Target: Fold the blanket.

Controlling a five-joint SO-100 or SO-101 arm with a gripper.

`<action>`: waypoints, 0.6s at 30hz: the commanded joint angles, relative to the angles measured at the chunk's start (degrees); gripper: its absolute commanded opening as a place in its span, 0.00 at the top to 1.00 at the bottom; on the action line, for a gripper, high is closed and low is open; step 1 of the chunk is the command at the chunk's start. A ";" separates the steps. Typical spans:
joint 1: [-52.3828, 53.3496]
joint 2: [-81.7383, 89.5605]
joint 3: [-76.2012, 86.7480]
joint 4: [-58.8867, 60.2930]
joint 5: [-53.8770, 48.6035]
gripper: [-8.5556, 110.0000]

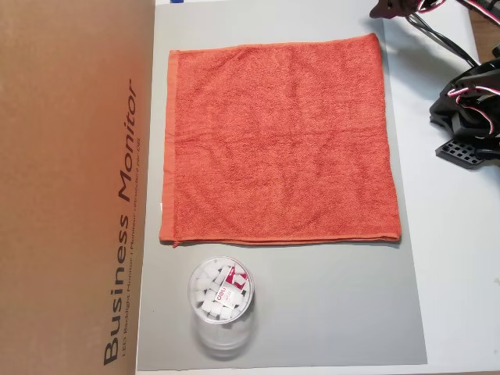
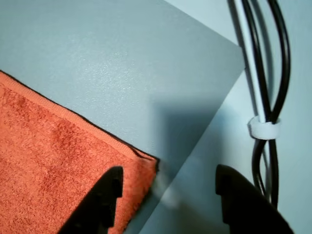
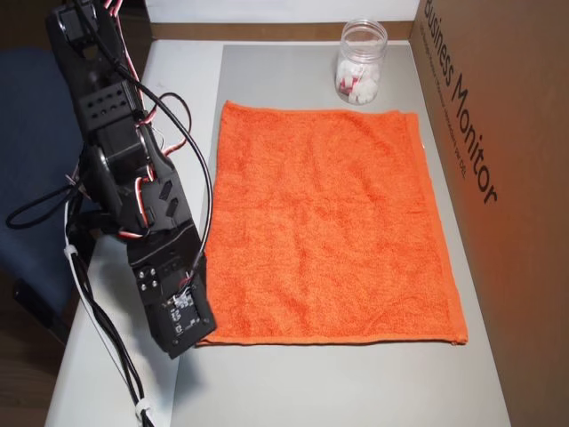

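My gripper grabs the orange-red towel by its hemmed corner point(image 1: 374, 40) next, to fold the towel over toward its banded edge point(image 1: 169, 144).
The orange-red towel point(image 1: 277, 141) lies flat and unfolded on a grey mat point(image 1: 328, 312) in both overhead views. In the wrist view its corner point(image 2: 58, 165) fills the lower left. My gripper point(image 2: 168, 195) hangs open just above that corner. The left finger point(image 2: 105, 200) is over the cloth's edge and the right finger point(image 2: 243, 204) is over the white table beyond the mat. Nothing is between the fingers. From above, the arm's black wrist point(image 3: 173, 311) covers the towel's near-left corner point(image 3: 267, 222) and hides the fingertips.
A clear tub point(image 1: 221, 295) of white and red pieces stands on the mat beyond the towel's far edge point(image 3: 360, 62). A tall cardboard box point(image 1: 70, 187) borders the mat on the side away from the arm. Black cables point(image 2: 265, 97) run across the white table beside the gripper.
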 commanded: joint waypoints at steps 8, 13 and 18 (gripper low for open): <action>-1.23 0.62 6.86 -7.73 -0.35 0.77; -1.23 0.09 8.70 -8.61 -0.44 0.77; -2.11 -0.09 9.40 -8.61 -0.35 0.77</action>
